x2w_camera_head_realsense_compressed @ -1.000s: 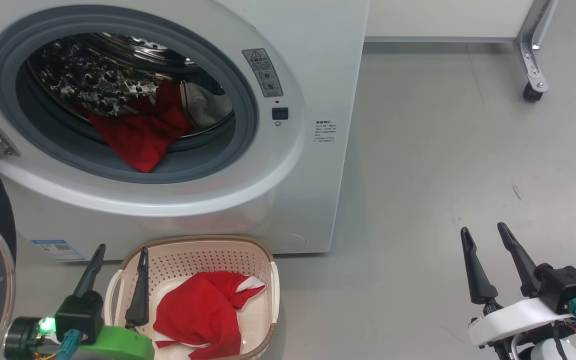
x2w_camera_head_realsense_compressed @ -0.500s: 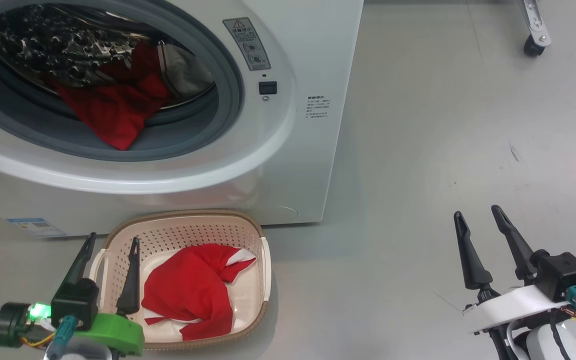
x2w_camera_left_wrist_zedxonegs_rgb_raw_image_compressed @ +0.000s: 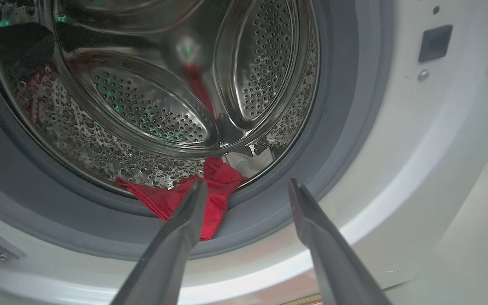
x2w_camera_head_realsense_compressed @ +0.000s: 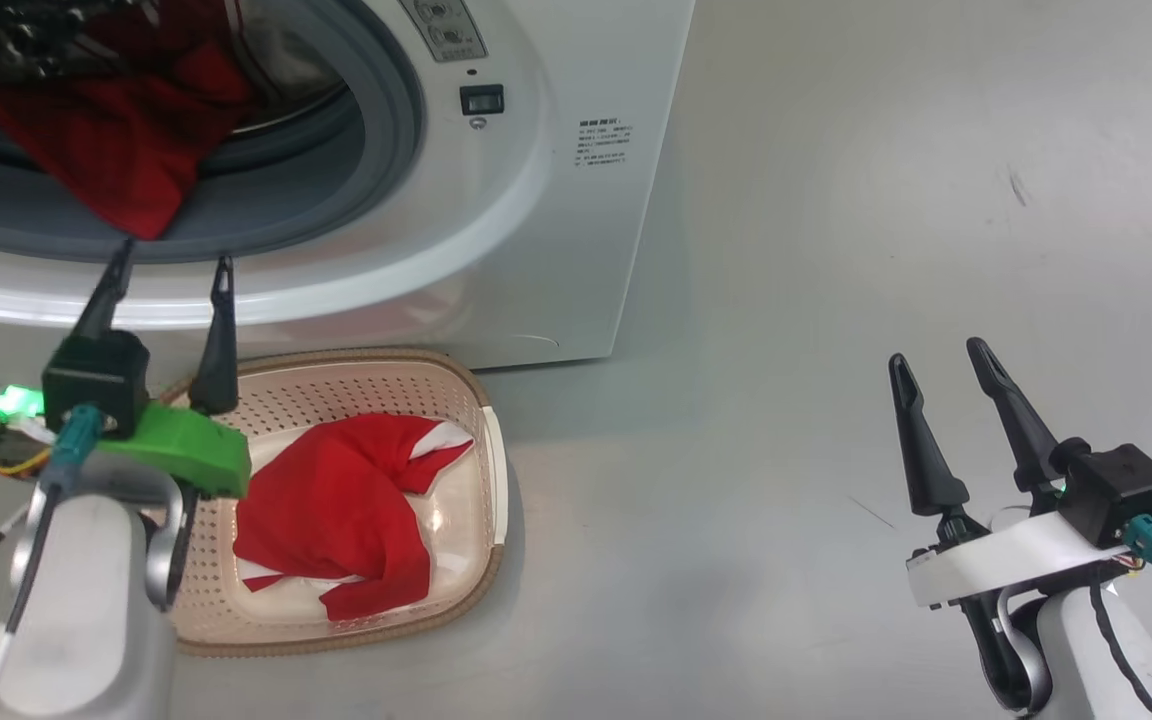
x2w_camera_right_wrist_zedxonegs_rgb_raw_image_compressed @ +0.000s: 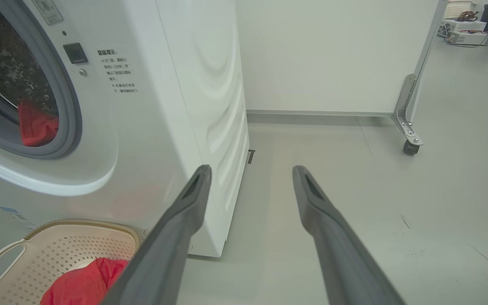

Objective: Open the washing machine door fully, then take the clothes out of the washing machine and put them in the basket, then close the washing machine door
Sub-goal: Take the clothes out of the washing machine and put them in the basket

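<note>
The red garment hangs slack over the grey rubber ring (x2w_camera_head_realsense_compressed: 284,206), so my left gripper will next pinch the garment by its loose hanging end (x2w_camera_head_realsense_compressed: 142,206).
The white washing machine (x2w_camera_head_realsense_compressed: 536,220) stands with its mouth uncovered; its door is out of view. Red clothes (x2w_camera_head_realsense_compressed: 106,150) hang over the grey rubber ring, with a white piece behind them (x2w_camera_left_wrist_zedxonegs_rgb_raw_image_compressed: 248,163) at the drum's lower edge. Another red garment (x2w_camera_head_realsense_compressed: 336,510) lies in the cream basket (x2w_camera_head_realsense_compressed: 481,420) on the floor in front of the machine. My left gripper (x2w_camera_head_realsense_compressed: 173,265) is open and empty, raised above the basket's left end, its tips just below the hanging red cloth (x2w_camera_left_wrist_zedxonegs_rgb_raw_image_compressed: 201,199). My right gripper (x2w_camera_head_realsense_compressed: 934,352) is open and empty over bare floor, far to the right.
A grey floor (x2w_camera_head_realsense_compressed: 836,250) spreads to the right of the machine. A white partition on a castor leg (x2w_camera_right_wrist_zedxonegs_rgb_raw_image_compressed: 409,146) stands behind. A dark bin and cables (x2w_camera_right_wrist_zedxonegs_rgb_raw_image_compressed: 481,21) sit far back right.
The head camera has tilted down and right, shifting the whole picture. My left gripper has risen from beside the basket toward the lower rim of the machine's mouth. The right gripper has stayed open.
</note>
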Robot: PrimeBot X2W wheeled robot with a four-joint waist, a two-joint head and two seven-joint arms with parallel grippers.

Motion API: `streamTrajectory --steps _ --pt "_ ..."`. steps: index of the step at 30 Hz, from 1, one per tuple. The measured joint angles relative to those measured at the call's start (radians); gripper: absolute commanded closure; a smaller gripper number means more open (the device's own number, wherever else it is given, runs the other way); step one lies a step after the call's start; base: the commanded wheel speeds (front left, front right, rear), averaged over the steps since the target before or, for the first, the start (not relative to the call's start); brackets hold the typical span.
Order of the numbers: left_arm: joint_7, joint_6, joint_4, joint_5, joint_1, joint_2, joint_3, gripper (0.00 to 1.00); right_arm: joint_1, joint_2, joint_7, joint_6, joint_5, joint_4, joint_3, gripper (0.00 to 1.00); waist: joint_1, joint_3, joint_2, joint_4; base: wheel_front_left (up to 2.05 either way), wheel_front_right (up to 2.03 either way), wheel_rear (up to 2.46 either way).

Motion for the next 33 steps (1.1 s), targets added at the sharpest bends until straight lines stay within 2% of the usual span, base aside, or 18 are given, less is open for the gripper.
streamTrajectory --steps 11,26,33 --pt "0.165 0.001 0.131 0.061 -0.245 0.073 0.005 0.0 -0.067 0.011 0.0 0.0 0.002 -0.003 0.028 0.0 0.0 0.106 0.0 -0.052 0.0 0.0 0.0" --pt "0.416 0.0 0.322 0.131 -0.489 0.157 -0.013 0.0 -0.131 0.026 0.0 0.0 0.021 0.007 0.056 0.0 0.0001 0.204 0.0 -0.131 0.0 0.0 0.0" --pt "0.47 -0.01 0.371 0.183 -0.557 0.202 -0.042 0.0 -0.161 0.034 0.0 0.0 0.023 0.015 0.073 0.0 0.0001 0.237 0.0 -0.158 0.0 0.0 0.0"
